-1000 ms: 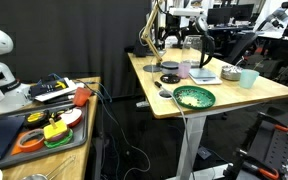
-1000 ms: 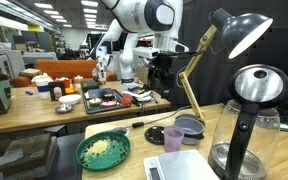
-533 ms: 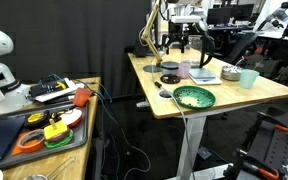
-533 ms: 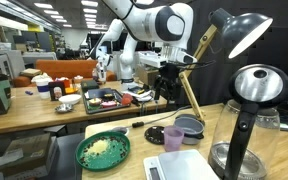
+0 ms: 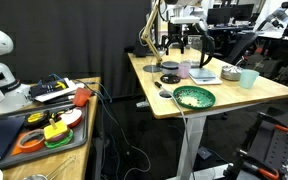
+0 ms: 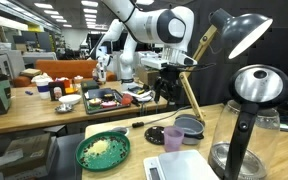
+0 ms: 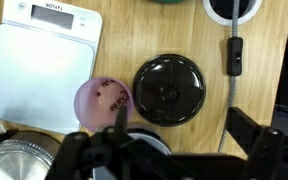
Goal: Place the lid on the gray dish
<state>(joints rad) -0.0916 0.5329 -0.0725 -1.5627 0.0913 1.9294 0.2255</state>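
My gripper should next grab the lid by its center knob from above to place it on the gray dish (image 7: 144, 138). This should keep the lid flat with its rim free.
The lid (image 7: 169, 88) is a dark round disc lying flat on the wooden table, beside a pink cup (image 7: 102, 98). It also shows in both exterior views (image 5: 170, 79) (image 6: 155, 133). The gray dish (image 7: 144, 138) sits just below the lid in the wrist view, partly hidden by my gripper; it shows in both exterior views (image 5: 170, 67) (image 6: 190, 127). My gripper (image 7: 182, 122) (image 5: 177, 45) (image 6: 166, 95) is open and empty. It hangs well above the table, over the dish and lid.
A white scale (image 7: 44, 60) lies beside the pink cup. A wide green bowl (image 5: 194, 97) of food sits near the table's front edge. A kettle (image 6: 249, 120), a desk lamp (image 6: 239, 30), a teal cup (image 5: 247, 78) and a black cable (image 7: 234, 60) are close by.
One second ago the arm shifted slightly sideways and lowered the gripper a little toward the dish and lid. Over the last half second nothing has visibly moved.
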